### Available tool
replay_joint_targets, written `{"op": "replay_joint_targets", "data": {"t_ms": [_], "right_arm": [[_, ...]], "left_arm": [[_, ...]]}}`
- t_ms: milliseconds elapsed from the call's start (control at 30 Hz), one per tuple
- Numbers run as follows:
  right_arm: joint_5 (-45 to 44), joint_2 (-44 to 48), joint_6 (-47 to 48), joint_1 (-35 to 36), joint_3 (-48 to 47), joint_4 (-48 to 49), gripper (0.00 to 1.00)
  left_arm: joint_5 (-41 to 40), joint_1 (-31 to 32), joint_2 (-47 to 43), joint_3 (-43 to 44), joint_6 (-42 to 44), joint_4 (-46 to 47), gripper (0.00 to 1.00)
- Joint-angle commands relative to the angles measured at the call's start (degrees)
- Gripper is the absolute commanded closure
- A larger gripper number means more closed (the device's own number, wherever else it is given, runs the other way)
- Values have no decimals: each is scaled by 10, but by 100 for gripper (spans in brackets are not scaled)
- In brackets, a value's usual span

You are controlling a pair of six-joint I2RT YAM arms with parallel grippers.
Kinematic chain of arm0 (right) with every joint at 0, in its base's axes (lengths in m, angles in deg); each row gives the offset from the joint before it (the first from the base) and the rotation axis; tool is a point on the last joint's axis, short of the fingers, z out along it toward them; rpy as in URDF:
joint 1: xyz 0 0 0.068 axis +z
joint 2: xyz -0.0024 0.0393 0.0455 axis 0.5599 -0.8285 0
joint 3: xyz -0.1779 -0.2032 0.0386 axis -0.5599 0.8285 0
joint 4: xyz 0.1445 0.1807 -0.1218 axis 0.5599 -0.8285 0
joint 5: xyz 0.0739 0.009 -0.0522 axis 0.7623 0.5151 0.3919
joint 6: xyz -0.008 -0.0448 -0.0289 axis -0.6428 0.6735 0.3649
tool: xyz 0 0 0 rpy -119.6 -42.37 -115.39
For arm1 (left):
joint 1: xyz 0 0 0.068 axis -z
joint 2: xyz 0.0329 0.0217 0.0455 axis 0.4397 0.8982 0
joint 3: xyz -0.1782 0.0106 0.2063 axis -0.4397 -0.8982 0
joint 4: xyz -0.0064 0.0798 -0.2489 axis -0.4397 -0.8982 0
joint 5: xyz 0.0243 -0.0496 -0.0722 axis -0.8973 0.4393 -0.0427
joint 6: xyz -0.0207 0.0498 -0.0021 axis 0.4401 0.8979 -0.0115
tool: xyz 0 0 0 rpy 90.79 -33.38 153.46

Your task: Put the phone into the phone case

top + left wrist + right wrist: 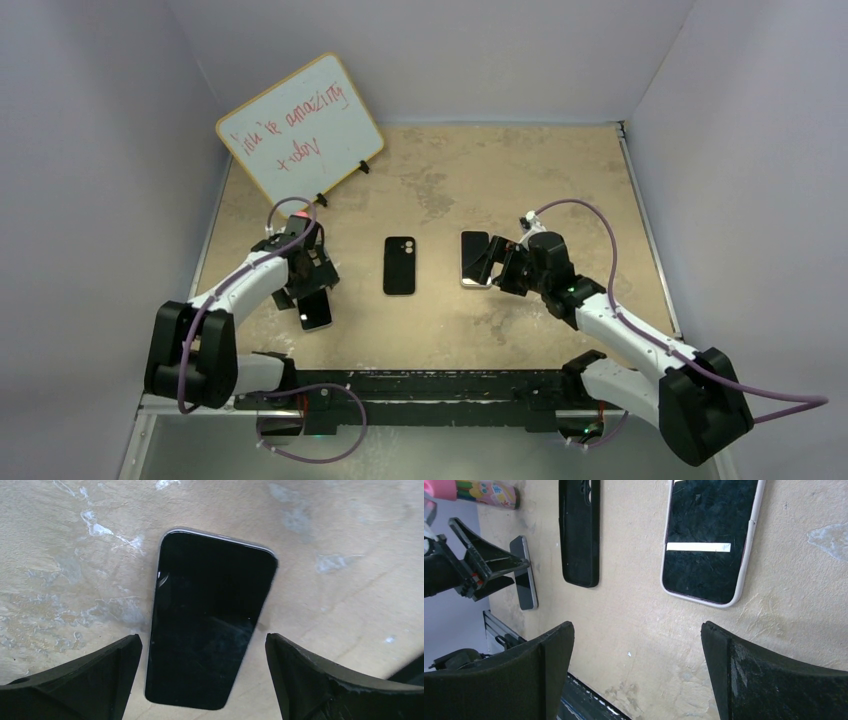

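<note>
I need to move my left gripper about 4 cm to the right and lower it about 1 cm before I close it on the rim of the phone [210,620]: its fingers are above the phone's rim and would miss it if I closed now.
The phone [210,620], with a glossy black screen and a thin silvery rim, lies flat on the beige table at the left [316,310]. My left gripper [202,640] is open just above it, one finger either side of its near end, not touching; the top view shows this gripper [310,285] too. The matte black phone case [398,265] lies flat at the table's middle, camera cutout at the far end. It also shows in the right wrist view [580,535]. My right gripper [638,630] is open and empty over bare table.
A second phone [709,540] with a thicker whitish rim lies right of the case, by my right gripper [498,265]. A whiteboard [300,130] with red writing leans at the back left. A black rail [440,385] runs along the near edge. Walls enclose the table.
</note>
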Motion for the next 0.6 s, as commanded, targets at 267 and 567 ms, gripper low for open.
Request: {"op": "replay_joint_targets", "data": {"t_ms": [267,567], "right_arm": [[0,-14,-1,2,-11,24,4],[8,-10,-5,1,-24,22,4]], "left_arm": [[53,-16,36,-31,26,63,3],[100,27,22,-48,21,105,21]]}}
